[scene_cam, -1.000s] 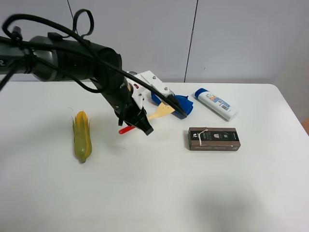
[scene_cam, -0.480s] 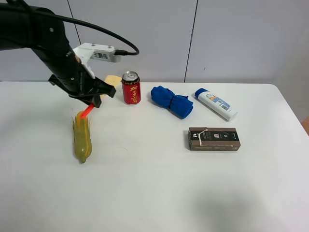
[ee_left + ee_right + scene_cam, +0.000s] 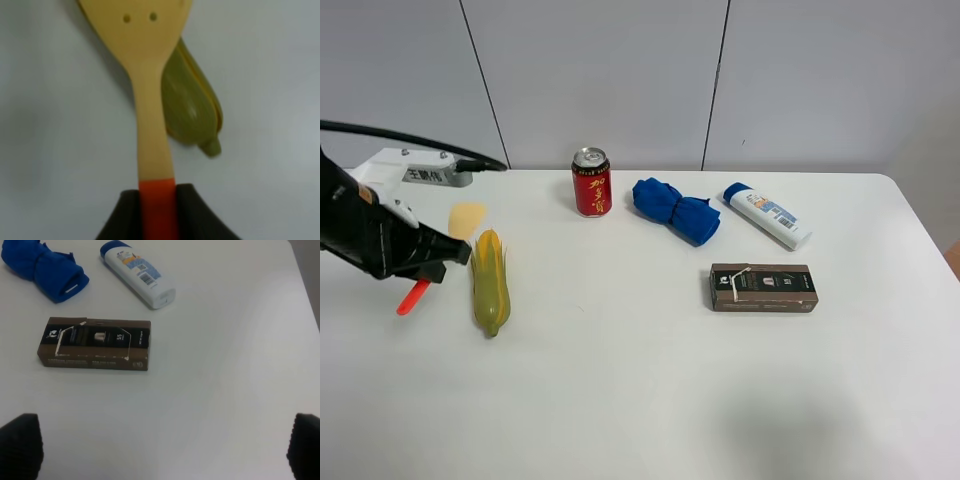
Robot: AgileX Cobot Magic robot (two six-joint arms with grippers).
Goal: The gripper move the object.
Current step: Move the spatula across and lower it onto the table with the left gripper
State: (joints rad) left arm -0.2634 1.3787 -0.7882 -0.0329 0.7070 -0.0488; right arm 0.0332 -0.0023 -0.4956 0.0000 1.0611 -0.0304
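Observation:
The spatula's blade hangs over the corn cob [image 3: 489, 281], so my left gripper keeps hold of the spatula until I lower it onto the table's front.
My left gripper [image 3: 432, 256] is at the far left of the table, shut on the toy spatula [image 3: 466, 218]. The spatula's pale yellow blade points toward the back and its red-orange handle end [image 3: 413, 297] sticks out toward the front. In the left wrist view the black jaws [image 3: 159, 202] clamp the red handle, and the perforated blade [image 3: 140, 30] overlaps the yellow-green corn cob [image 3: 192, 112]. The corn cob [image 3: 489, 281] lies just right of the gripper. My right gripper [image 3: 162, 447] is open and empty, and it is out of the exterior view.
A red can [image 3: 591, 182] stands at the back. A blue cloth [image 3: 676, 210], a white bottle [image 3: 766, 214] and a brown box [image 3: 763, 287] lie right of the middle. The right wrist view shows the box [image 3: 95, 342], the bottle [image 3: 137, 272] and the cloth [image 3: 42, 267].
My left gripper has carried the spatula from the table's middle, up past the can, to the far left beside the corn cob. The other objects have not moved.

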